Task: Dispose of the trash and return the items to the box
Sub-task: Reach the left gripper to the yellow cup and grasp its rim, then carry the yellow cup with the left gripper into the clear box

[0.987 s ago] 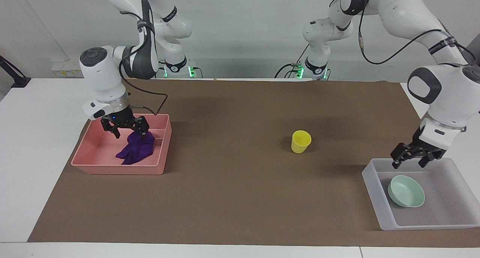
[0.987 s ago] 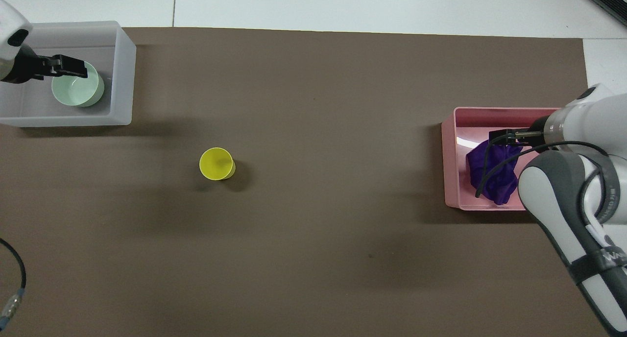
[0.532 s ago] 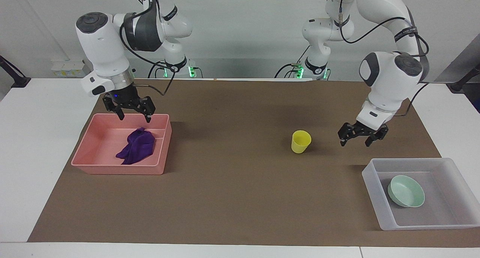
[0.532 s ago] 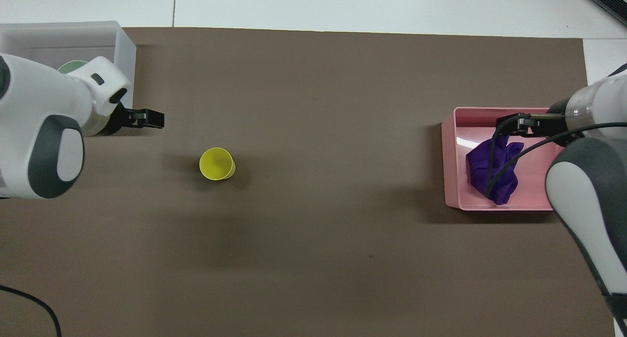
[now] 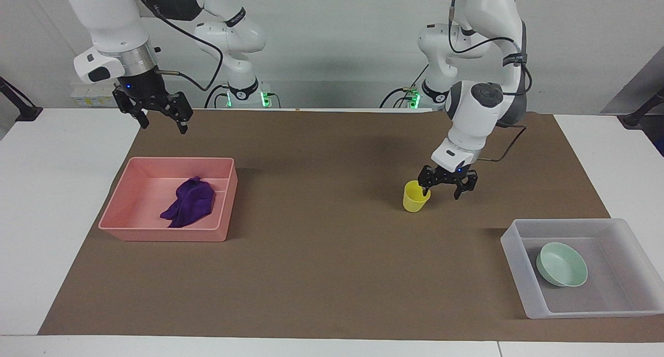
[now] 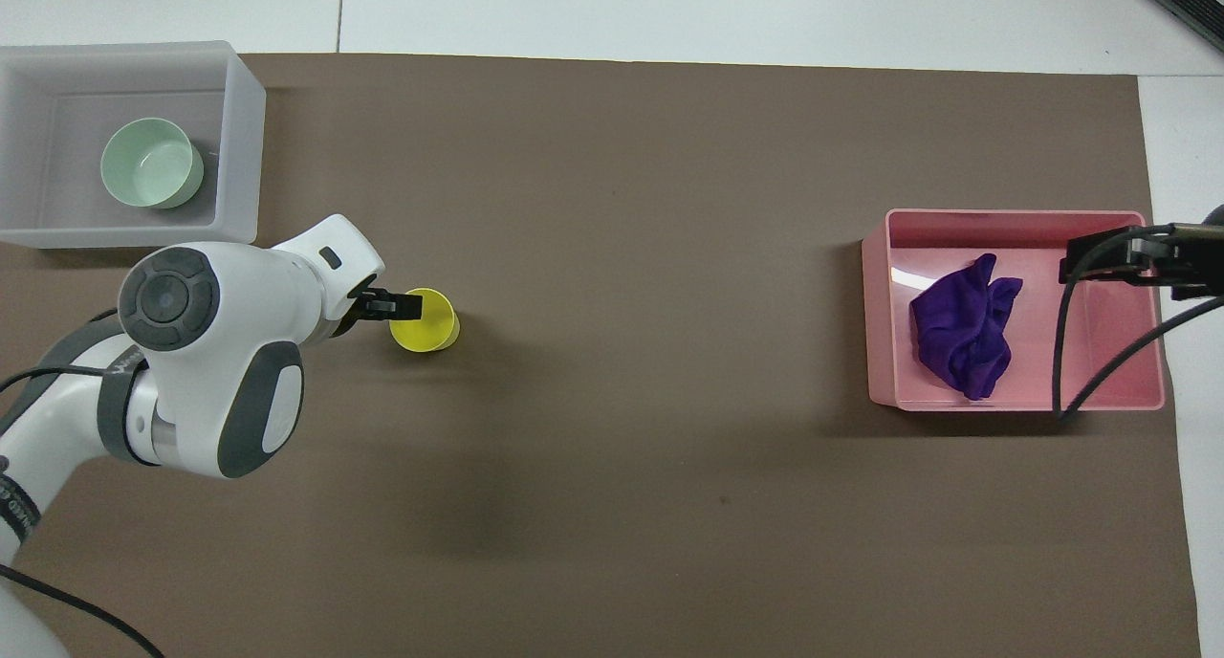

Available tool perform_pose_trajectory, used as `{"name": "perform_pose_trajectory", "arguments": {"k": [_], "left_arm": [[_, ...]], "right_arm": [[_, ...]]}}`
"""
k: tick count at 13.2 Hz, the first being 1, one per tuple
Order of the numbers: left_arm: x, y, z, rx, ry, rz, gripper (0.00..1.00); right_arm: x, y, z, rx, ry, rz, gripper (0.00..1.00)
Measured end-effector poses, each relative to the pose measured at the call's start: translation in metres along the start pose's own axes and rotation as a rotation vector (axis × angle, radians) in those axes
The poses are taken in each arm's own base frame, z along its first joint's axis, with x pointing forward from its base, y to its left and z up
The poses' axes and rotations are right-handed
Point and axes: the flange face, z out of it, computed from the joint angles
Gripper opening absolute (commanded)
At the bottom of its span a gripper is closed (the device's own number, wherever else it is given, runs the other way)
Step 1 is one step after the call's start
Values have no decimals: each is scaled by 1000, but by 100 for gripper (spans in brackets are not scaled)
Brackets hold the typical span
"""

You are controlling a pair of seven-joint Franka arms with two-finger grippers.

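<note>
The yellow cup needs to go back into the translucent box, so my left gripper will grab the cup by its rim (image 6: 418, 291) next.
The yellow cup (image 5: 416, 197) stands upright mid-table; it also shows in the overhead view (image 6: 427, 319). My left gripper (image 5: 441, 187) is open and low at the cup. One finger is at the cup's rim and the other is outside it, toward the left arm's end. From above, the left gripper (image 6: 384, 306) overlaps the rim. The mint-green bowl (image 5: 562, 264) (image 6: 151, 163) lies in the translucent box (image 5: 609, 279) (image 6: 57, 103). The purple rag (image 5: 190, 202) (image 6: 961, 328) lies in the pink tray (image 5: 129, 211) (image 6: 1081, 352). My right gripper (image 5: 162, 123) (image 6: 1095, 256) is open and empty, high over the tray.
A brown mat (image 5: 321, 263) covers the table between the two trays. The pink tray is at the right arm's end and the box at the left arm's end. Bare white tabletop (image 5: 46, 191) lies outside the mat.
My left gripper left the box, where the bowl stays, and came down at the cup. My right gripper rose high above the rag in the pink tray.
</note>
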Motion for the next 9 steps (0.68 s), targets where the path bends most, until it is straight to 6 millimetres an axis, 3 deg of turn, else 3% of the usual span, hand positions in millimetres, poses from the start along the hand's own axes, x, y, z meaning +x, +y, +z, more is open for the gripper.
{"name": "perform_pose_trajectory", "arguments": {"k": [1, 3, 9], "left_arm": [[-6, 5, 7, -3, 6, -13, 38], [-16, 12, 16, -7, 16, -52, 0], [-14, 13, 12, -12, 33, -151, 0]], "right_arm": [[-2, 0, -6, -1, -5, -10, 100], [-2, 0, -7, -1, -8, -27, 100], [-3, 0, -5, -2, -19, -42, 100]]}}
